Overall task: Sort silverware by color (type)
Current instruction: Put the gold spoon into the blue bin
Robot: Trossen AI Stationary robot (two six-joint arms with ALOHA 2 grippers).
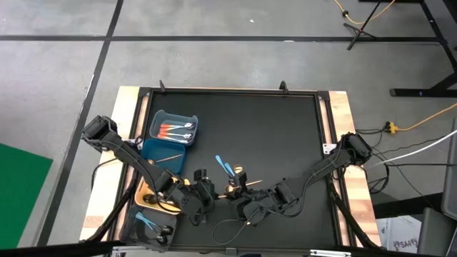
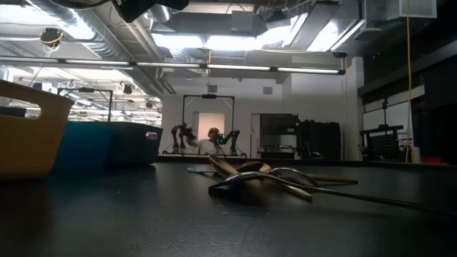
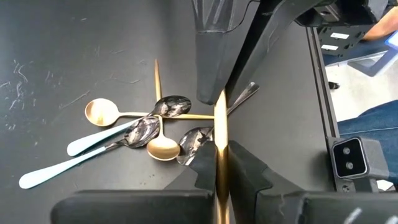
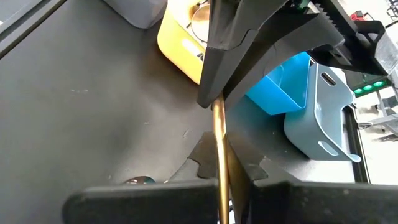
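My right gripper is ready to let go and should open. The fingers of my left gripper are closed around the gold handle, so the handle would stay there.
A gold utensil's thin handle (image 3: 220,127) hangs in the air between my two grippers, clear of the table; its head is hidden. My left gripper (image 3: 221,163) is shut on one stretch of it and my right gripper (image 4: 222,167) on another. They face each other near the table's front edge, above and just in front of the pile. Below them a pile of silverware (image 3: 146,127) lies on the black mat: gold spoons, dark spoons and light blue pieces (image 1: 224,165), crossing one another. My left gripper pinches the gold handle (image 3: 220,155) between its two fingers, which lie along it. The handle runs straight on from the fingers to the other gripper, lifted clear of the table. My right gripper pinches the same gold handle (image 4: 219,149) between its two fingers, coming from the opposite side and along the handle. The handle leaves the fingers toward my left gripper's fingertips (image 4: 208,93), clear of the mat.
At the table's left stand a pale blue bin (image 1: 187,121) holding orange-handled pieces, a blue bin (image 1: 154,151), a yellow bin (image 1: 146,202) and a grey bin (image 1: 158,235) holding light blue pieces. Wooden borders edge the mat left and right. A person sits far off in the room.
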